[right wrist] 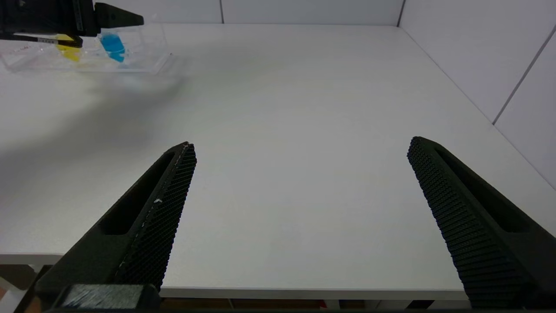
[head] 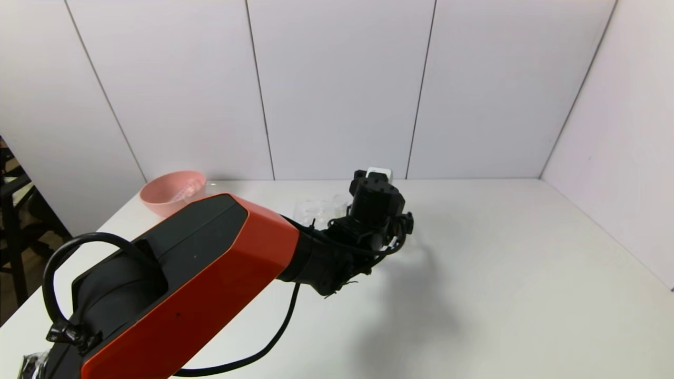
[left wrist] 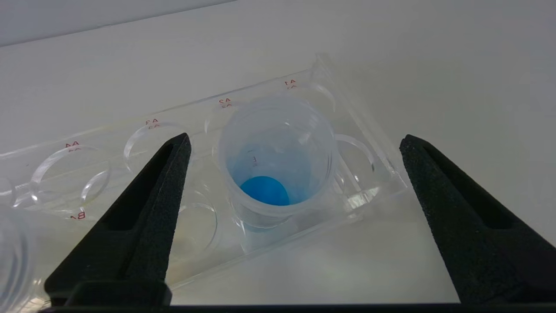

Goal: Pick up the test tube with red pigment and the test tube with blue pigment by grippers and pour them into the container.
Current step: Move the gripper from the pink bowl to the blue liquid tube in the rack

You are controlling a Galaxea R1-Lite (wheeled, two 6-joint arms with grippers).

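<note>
My left gripper picks up the test tube just under its open rim [left wrist: 260, 213] next, where the tube stands above the rack that holds its blue bottom.
The test tube with blue pigment [left wrist: 265, 190] stands upright in a clear rack [left wrist: 356, 130], seen from above in the left wrist view. My left gripper [left wrist: 295, 141] is open just above it, one finger on each side, neither touching the tube. In the head view the left gripper [head: 377, 202] hangs over the rack [head: 315, 210] and hides the tubes. The right wrist view shows the blue tube [right wrist: 113, 47] far off. My right gripper [right wrist: 302, 145] is open and empty over the table's front edge. The red tube and the container are out of view.
A tube with yellow liquid [right wrist: 69, 52] stands in the rack beside the blue one. Another clear tube rim [left wrist: 13, 256] shows at the edge of the left wrist view. A pink bowl [head: 171, 192] sits at the back left of the white table [right wrist: 304, 87]. Walls close the back and right.
</note>
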